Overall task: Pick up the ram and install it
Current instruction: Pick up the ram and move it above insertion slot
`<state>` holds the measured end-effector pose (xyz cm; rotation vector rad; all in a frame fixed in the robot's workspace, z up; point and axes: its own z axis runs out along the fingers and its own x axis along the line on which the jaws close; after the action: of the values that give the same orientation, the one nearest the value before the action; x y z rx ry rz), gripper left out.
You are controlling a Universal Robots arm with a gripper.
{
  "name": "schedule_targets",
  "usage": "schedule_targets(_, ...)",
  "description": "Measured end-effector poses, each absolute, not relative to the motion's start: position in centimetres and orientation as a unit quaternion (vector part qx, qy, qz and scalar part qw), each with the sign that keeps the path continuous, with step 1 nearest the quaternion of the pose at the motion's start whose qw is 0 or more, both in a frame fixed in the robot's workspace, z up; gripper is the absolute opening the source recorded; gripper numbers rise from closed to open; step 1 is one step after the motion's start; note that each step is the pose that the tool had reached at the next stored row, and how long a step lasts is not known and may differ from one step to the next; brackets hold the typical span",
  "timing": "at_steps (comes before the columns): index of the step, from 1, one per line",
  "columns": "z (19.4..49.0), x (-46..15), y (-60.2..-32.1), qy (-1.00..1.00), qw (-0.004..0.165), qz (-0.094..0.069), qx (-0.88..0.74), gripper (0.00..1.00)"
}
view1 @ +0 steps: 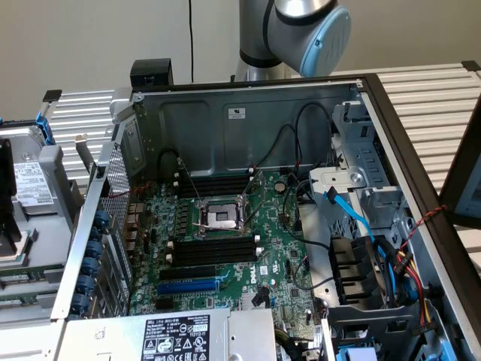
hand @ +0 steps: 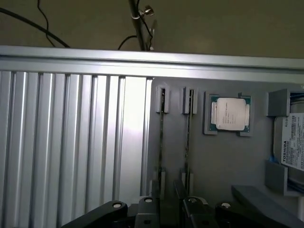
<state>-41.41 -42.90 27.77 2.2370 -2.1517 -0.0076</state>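
Note:
My gripper picks up the ram by its exposed top edge (hand: pixel 161 137) next, because grey clips cover the ram's ends.
The ram (hand: pixel 162 137) stands on edge in grey clips on a grey parts tray (hand: pixel 213 161), seen as a thin dark strip. A second such strip (hand: pixel 189 137) stands parallel beside it. My gripper (hand: pixel 171 211) hangs above the near ends of these two strips, its black linkage spread wide and nothing between the fingers. In the exterior view the open computer case (view1: pixel 248 98) holds the motherboard (view1: pixel 278 263), with long black memory slots (view1: pixel 218 250) on either side of the CPU socket (view1: pixel 219 216). All the slots look bare.
A CPU (hand: pixel 230 114) and a Toshiba hard drive (hand: pixel 292 142) also sit on the tray. Ribbed aluminium table (hand: pixel 71 142) lies beside it. In the case are a blue expansion slot (view1: pixel 188 286), a power supply (view1: pixel 180 335), loose cables (view1: pixel 353 218) and a drive cage (view1: pixel 368 188).

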Motion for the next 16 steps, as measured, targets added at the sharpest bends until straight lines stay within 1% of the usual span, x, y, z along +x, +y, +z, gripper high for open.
schedule_targets(16, 24.8, -42.0, -42.9, -0.696, 0.019, -0.002, 0.718, 0.26)
